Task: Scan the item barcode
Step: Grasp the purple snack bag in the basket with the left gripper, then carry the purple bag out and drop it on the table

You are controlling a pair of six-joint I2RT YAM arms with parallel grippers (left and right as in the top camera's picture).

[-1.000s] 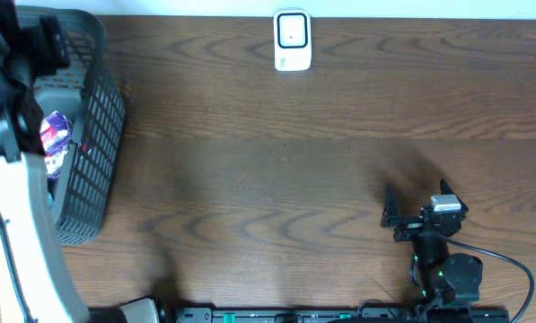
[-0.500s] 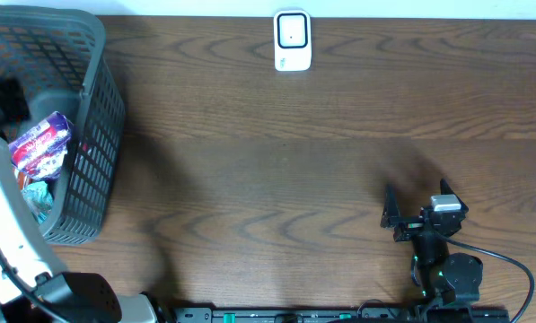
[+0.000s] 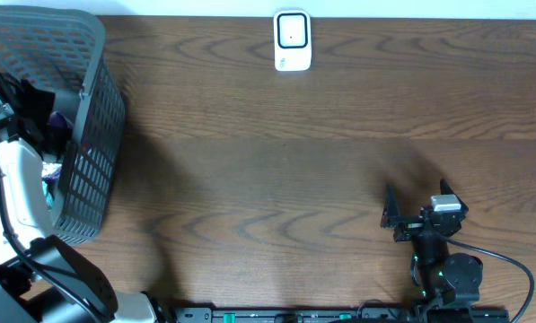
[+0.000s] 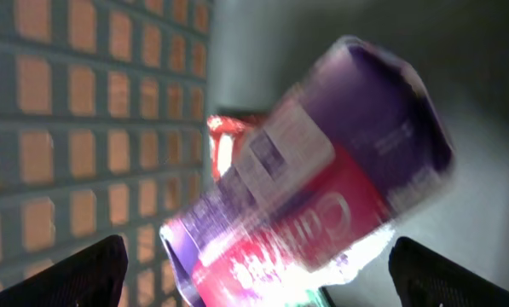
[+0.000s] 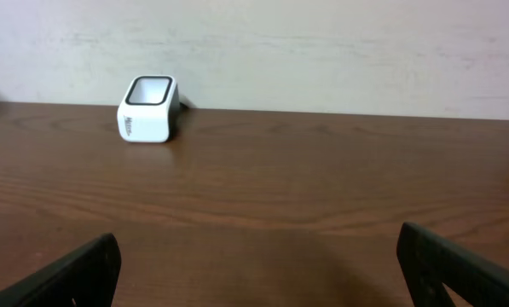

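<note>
Next, my left gripper grabs the packet point(image 4: 322, 188) across its lower end point(image 4: 243, 246) to scan the item barcode, and the rest of it stays uncovered.
The item, a purple and red packet point(image 4: 322, 188) with a white printed label, lies tilted inside the grey mesh basket point(image 3: 97, 135) at the table's left end. My left gripper point(image 4: 257, 281) is down in the basket, open, its dark fingers point(image 4: 75, 277) standing wide on either side of the packet's lower end without touching it. From overhead the left gripper point(image 3: 45, 121) covers most of the packet. The white scanner point(image 3: 293, 40) stands at the table's far edge; it is also in the right wrist view as the scanner point(image 5: 147, 109). My right gripper point(image 3: 417, 199) rests open at the near right, holding nothing.
A red package point(image 4: 224, 136) and a teal one lie under the packet in the basket. The basket's mesh wall point(image 4: 83, 128) is close on the left of my left gripper. Bare wooden table point(image 3: 276, 179) stretches between basket and scanner.
My left arm has swung over the basket and dropped into it, and now hides the packet that showed plainly from overhead half a second ago. The right arm has not moved.
</note>
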